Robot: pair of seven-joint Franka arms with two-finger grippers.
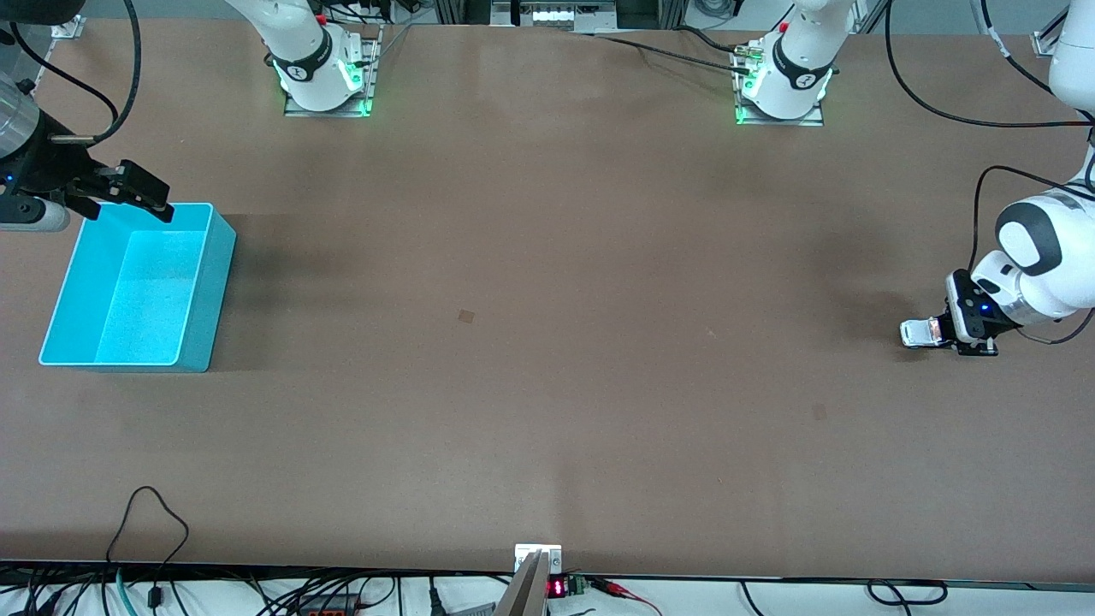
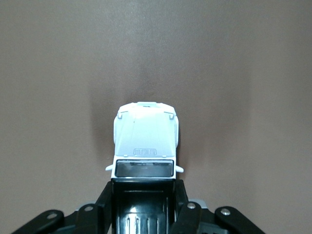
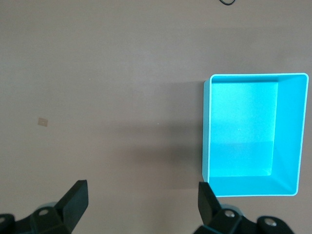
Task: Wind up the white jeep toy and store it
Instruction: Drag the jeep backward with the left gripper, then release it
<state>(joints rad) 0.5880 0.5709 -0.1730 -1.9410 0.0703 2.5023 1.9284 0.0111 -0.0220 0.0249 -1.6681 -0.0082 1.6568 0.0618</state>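
Note:
My left gripper opens now, since the white jeep it holds sits low on the brown table, so the jeep will roll away toward the middle of the table.
The white jeep toy with its black roof panel is at the left arm's end of the table. My left gripper is shut on its rear sides and holds it low at the table top. In the left wrist view the jeep points away from the gripper, with a black finger on each side of the roof. The cyan bin stands empty at the right arm's end. My right gripper is open and empty over the bin's corner farthest from the front camera. It also shows in the right wrist view, beside the bin.
A small tan patch lies mid-table. The arm bases stand along the edge farthest from the front camera. Cables and a small mount sit at the edge nearest to the front camera.

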